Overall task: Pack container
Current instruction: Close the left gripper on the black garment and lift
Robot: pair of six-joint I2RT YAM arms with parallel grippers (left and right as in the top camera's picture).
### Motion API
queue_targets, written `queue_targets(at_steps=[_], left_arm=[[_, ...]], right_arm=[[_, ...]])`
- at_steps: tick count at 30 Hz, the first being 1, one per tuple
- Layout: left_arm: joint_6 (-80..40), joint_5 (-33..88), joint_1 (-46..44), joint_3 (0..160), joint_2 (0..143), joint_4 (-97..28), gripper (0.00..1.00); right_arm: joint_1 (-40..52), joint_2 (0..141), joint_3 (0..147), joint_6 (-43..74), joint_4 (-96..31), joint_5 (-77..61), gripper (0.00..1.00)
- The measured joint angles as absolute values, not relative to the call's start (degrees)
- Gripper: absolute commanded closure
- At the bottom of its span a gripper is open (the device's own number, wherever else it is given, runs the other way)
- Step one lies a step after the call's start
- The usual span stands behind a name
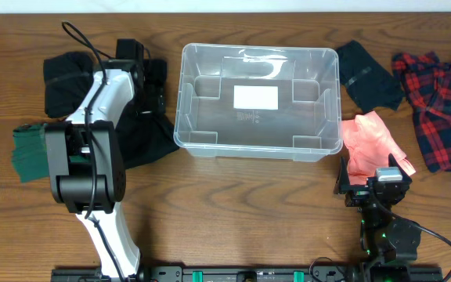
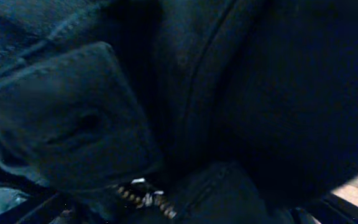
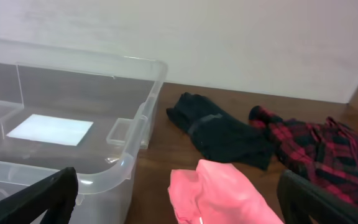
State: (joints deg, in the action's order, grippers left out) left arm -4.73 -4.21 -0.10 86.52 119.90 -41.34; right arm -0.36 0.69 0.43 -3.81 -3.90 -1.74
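The left gripper should close on the black garment's bunched fold now, since the fold with its metal zipper is between the gripper's fingers.
The container (image 1: 257, 150), a clear rectangular bin with a white label on its bottom, stands empty at the table's middle; its corner (image 3: 135, 130) shows in the right wrist view. My left gripper (image 1: 149, 78) is down on a black garment (image 1: 151, 137) left of the bin. That dark fabric (image 2: 241, 93) with a metal zipper (image 2: 145, 196) fills the left wrist view, and the jaws stand wide apart at the frame's bottom corners. My right gripper (image 1: 374, 178) is open just in front of a pink cloth (image 1: 370, 141). The pink cloth (image 3: 222, 193) lies between its spread fingers (image 3: 42, 196).
Another black garment (image 1: 69, 78) and a green folded cloth (image 1: 30, 153) lie at the far left. Right of the bin lie a black cloth (image 1: 370, 74) and a red plaid shirt (image 1: 441, 102), also seen as the black cloth (image 3: 222, 134) and plaid shirt (image 3: 322, 149).
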Motion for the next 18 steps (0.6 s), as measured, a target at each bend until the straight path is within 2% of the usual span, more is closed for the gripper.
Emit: queue_targets(at_steps=[2,3,5,8,12,15,18], left_arm=[[-4.7,-4.4,-0.2,85.9,119.8,-40.6,0.00],[-4.7,-4.5,-0.2,85.7,119.6,-40.4,0.03],[-4.8,-4.6,-0.2,85.4,119.5,-40.2,0.12],[-5.0,-5.2,-0.2,85.2,119.5,-40.2,0.32],[-4.7,-5.4,0.0,85.1,119.5,-40.2,0.45],[-4.9,-5.6,0.0,85.1,119.5,-40.3,0.63],[-4.9,-5.6,0.0,85.1,119.4,-40.5,0.89]], right_arm=[[-0.4,0.7,0.4,-3.8,-3.9,-1.7,0.01],[-0.4,0.7,0.4,-3.8,-3.9,-1.7,0.01],[-0.4,0.7,0.4,-3.8,-3.9,-1.7,0.01],[-0.4,0.7,0.4,-3.8,-3.9,-1.7,0.01],[-0.4,0.7,0.4,-3.8,-3.9,-1.7,0.01],[-0.4,0.7,0.4,-3.8,-3.9,-1.7,0.01],[-0.4,0.7,0.4,-3.8,-3.9,-1.7,0.01]])
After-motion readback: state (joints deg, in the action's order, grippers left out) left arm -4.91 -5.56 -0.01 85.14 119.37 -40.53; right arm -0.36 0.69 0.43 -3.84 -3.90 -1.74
